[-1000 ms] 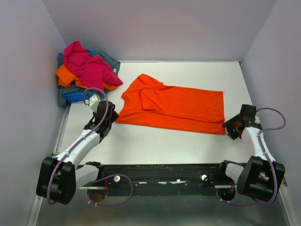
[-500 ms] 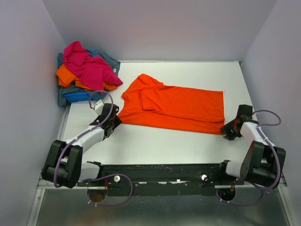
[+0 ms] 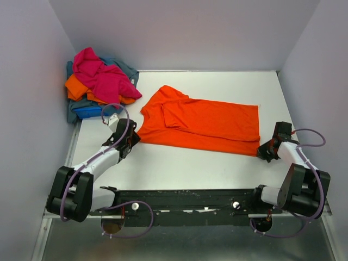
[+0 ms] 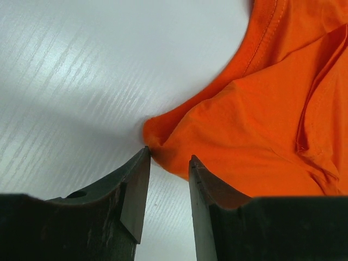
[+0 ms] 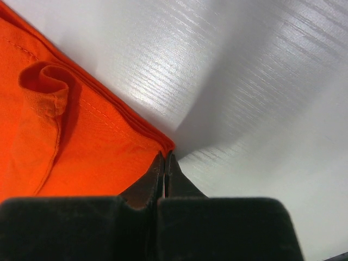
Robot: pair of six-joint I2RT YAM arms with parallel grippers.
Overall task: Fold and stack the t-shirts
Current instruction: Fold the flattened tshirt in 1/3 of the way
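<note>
The left gripper takes hold of the orange t-shirt's near corner (image 3: 141, 139) (image 4: 166, 156) next, opposite my right gripper's corner, to spread the t-shirt's near edge for folding.
A bright orange t-shirt (image 3: 201, 125) lies spread across the middle of the table, one part folded over itself. My left gripper (image 3: 132, 139) is at its near left corner. In the left wrist view that gripper (image 4: 168, 157) is open, its tips either side of the fabric's corner (image 4: 155, 136). My right gripper (image 3: 262, 151) is at the near right corner. In the right wrist view it (image 5: 165, 156) is shut, its tips pinching the layered hem corner (image 5: 163, 142). More t-shirts sit in a heap on a royal blue (image 3: 87, 111) bin at the back left: magenta-pink (image 3: 100, 76), orange (image 3: 76, 87), grey-blue (image 3: 122, 66).
Grey walls close in the table (image 3: 179, 166) at the left, back and right. The heap of shirts hangs over the table's back left corner. White tabletop shows in front of the orange shirt and behind it.
My right gripper has come down onto the shirt's near right corner and shut on it. My left arm has dropped lower and edged up to the near left corner, still open.
</note>
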